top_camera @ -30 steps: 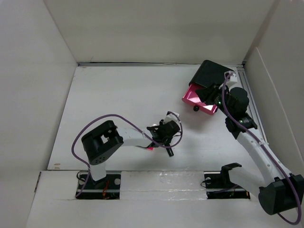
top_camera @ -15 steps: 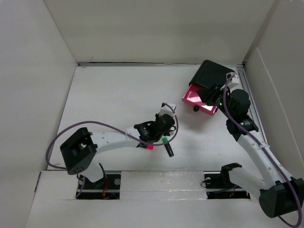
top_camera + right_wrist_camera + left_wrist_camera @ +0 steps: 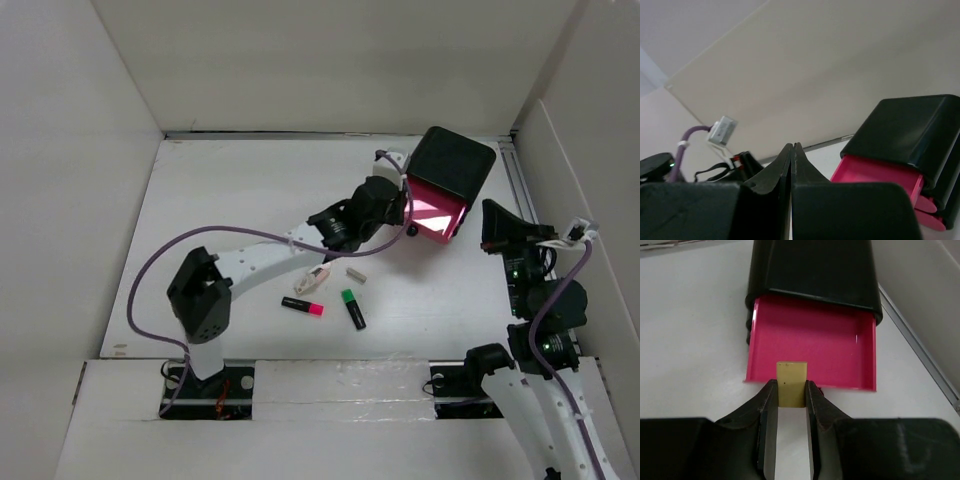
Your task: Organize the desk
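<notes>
The small yellowish block (image 3: 792, 371) only reaches the pink drawer's front edge and would end outside, on the desk, if released, so my left gripper should first move about 6 cm to the right and about 5 cm down, then let go of it.
The desk (image 3: 230, 200) is a flat white tabletop. At its back right stands a black box (image 3: 452, 160) with a pink drawer (image 3: 437, 217) pulled open. My left gripper (image 3: 398, 212) is at the drawer's front edge. In the left wrist view it (image 3: 791, 386) is shut on a small yellowish block (image 3: 792, 371), held over the front lip of the pink drawer (image 3: 810, 340), which looks bare inside. My right gripper (image 3: 497, 225) is drawn back at the right, raised and apart from the box; in the right wrist view it (image 3: 792, 147) is shut and empty.
On the desk near the front lie a pink highlighter (image 3: 302, 306), a green-capped black marker (image 3: 353, 309), a white and pink item (image 3: 318, 279) and a small grey block (image 3: 356, 273). A metal rail (image 3: 520, 190) runs along the right edge. White panel walls surround the desk.
My left arm has reached from the desk's middle up to the pink drawer, carrying the yellowish block. My right arm has pulled back from the box to the near right.
</notes>
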### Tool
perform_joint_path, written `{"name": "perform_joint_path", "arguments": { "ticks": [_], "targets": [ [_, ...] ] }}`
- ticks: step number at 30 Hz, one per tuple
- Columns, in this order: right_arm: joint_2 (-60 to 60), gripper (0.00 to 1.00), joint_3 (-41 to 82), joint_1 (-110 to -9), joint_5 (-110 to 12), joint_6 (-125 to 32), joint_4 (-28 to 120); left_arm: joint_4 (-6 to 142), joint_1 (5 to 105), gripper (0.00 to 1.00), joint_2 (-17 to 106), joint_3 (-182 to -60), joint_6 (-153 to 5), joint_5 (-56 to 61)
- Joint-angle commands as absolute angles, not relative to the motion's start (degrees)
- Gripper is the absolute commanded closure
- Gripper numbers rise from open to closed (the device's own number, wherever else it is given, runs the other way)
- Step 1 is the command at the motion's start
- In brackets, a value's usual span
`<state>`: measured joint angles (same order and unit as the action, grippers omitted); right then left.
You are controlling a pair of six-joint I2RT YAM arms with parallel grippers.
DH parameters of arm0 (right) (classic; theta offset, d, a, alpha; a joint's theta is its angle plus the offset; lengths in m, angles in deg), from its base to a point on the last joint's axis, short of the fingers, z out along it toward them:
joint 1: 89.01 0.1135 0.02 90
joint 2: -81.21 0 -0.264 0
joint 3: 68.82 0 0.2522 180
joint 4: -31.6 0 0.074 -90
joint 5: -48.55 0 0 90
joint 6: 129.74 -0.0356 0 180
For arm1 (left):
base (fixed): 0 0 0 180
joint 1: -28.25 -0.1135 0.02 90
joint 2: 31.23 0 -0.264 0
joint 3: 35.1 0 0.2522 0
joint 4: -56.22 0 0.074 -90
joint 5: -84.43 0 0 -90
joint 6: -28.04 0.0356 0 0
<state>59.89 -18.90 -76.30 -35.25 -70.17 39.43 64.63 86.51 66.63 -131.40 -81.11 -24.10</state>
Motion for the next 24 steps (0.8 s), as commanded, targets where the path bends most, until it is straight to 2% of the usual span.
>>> {"name": "perform_joint_path", "arguments": {
  "ticks": [1,10,19,22,24],
  "targets": [
    [59.51,1.00,-20.17,-76.71,-31.07,-70.59,37.45,64.79,86.43,0.89,73.15,-141.10,-77.96,-20.87],
    [53.88,0.99,-18.32,-76.71,-34.59,-70.67,38.51,72.43,85.91,0.85,87.23,-160.02,-74.79,-20.08],
    [52.91,0.97,-18.23,-76.71,-34.42,-70.59,38.33,72.53,85.91,0.77,89.61,-161.27,-74.18,-20.34],
    [52.39,0.97,-18.15,-76.71,-34.42,-70.59,38.24,73.05,85.91,0.63,90.23,-162.32,-73.82,-20.78],
    [51.95,0.96,-17.88,-76.71,-34.42,-70.41,38.68,73.05,85.91,0.42,89.88,-162.24,-73.82,-21.13]
  ]
}}
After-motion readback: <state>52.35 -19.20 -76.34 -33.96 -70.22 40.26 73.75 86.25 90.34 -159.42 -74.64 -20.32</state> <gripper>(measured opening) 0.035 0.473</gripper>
